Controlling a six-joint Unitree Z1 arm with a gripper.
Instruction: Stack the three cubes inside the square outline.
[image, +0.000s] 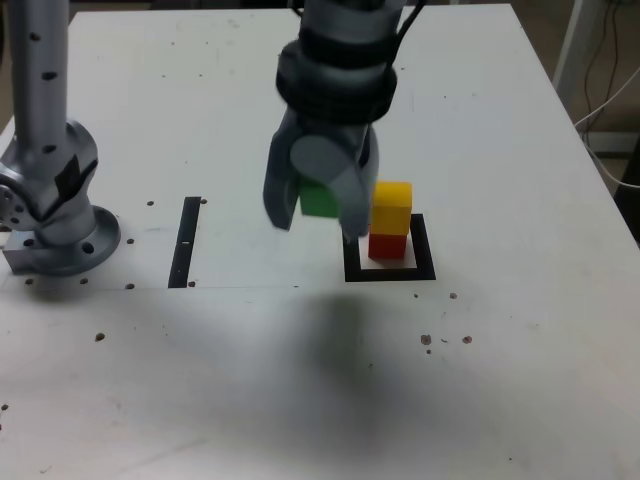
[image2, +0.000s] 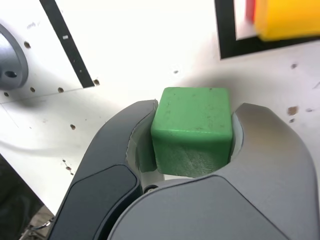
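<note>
The green cube (image: 319, 199) is hanging over bare tabletop, short of the stack. My gripper needs to keep holding the green cube and move it about 9 cm across, over the yellow cube (image: 391, 207), and about 3 cm down before letting go.
A yellow cube (image: 391, 207) sits on top of a red cube (image: 388, 244) inside the black square outline (image: 390, 271) on the white table. The green cube (image: 319, 199) hangs above the table, clamped between the fingers of my gripper (image: 315, 222), just to the exterior view's left of the two-cube stack. In the wrist view the green cube (image2: 192, 130) fills the space between the two grey jaws of my gripper (image2: 192, 131). Beyond it there, the yellow cube (image2: 287, 19) and a corner of the square outline (image2: 227, 35) show at the frame's edge.
A narrow black strip (image: 186, 241) lies on the table to the exterior view's left of the gripper. The arm's grey base (image: 50, 190) stands at the far left of that view. Small dark specks and holes dot the white tabletop (image: 300, 380).
</note>
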